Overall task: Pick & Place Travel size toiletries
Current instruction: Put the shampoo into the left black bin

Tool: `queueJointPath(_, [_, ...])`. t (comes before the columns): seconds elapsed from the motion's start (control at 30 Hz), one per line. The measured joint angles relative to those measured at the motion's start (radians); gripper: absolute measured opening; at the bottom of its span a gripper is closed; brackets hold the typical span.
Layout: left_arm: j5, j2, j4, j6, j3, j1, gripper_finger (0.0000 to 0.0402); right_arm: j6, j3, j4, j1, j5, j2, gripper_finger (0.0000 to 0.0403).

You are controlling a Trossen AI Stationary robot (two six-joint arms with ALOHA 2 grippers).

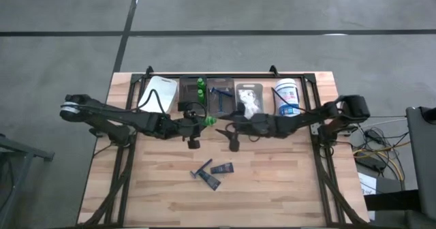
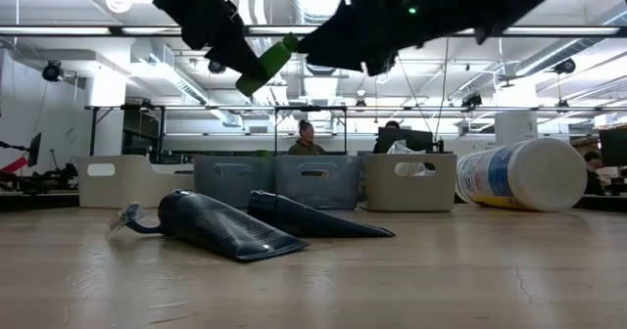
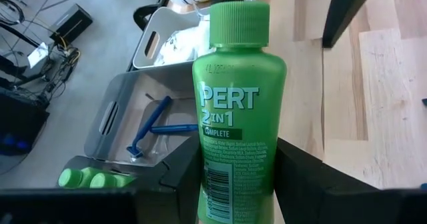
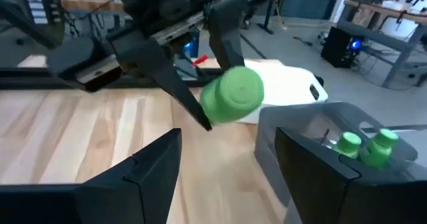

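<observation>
The green bottle should go with the other bottles in the dark bin [image 1: 193, 96], so my right gripper should next grab it by its end with the cap [image 1: 211, 120].
A small green bottle [image 3: 240, 97] with a ribbed cap is held in the air over the middle of the table by my left gripper [image 1: 197, 122], which is shut on it. My right gripper [image 4: 230, 167] stands open just to the bottle's right, facing its cap [image 4: 233, 94], with nothing between its fingers. Two more green bottles [image 4: 363, 147] stand in the dark bin [image 1: 193, 96] at the far edge. A blue razor [image 1: 202, 169] and two dark tubes [image 1: 221, 168] lie flat on the table, nearer the front. My left gripper pinches the bottle's lower body, near its base [image 3: 233, 184], between its two fingers [image 3: 180, 181]. The fingers come slanting down from the table's left and lie across the bottle. The bottle is lifted clear and tilted, its cap [image 2: 282, 47] pointing out past the fingertips.
A row of bins lines the far edge: a white one [image 1: 160, 93], the dark one, a clear one with blue razors [image 3: 150, 127], and one with packets [image 1: 248, 99]. A white tub with a blue label [image 2: 524, 172] lies on its side at far right.
</observation>
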Motion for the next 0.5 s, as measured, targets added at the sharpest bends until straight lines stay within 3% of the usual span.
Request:
queueJointPath(0.2, [0.006, 0.000, -0.004, -0.001, 0.000, 0.000, 0.0156, -0.010, 0.072, -0.059, -0.030, -0.118, 0.025, 0.0254])
queueJointPath(0.5, [0.016, 0.000, -0.014, -0.003, -0.001, 0.000, 0.0156, -0.027, 0.077, -0.060, -0.043, -0.121, 0.010, 0.0226])
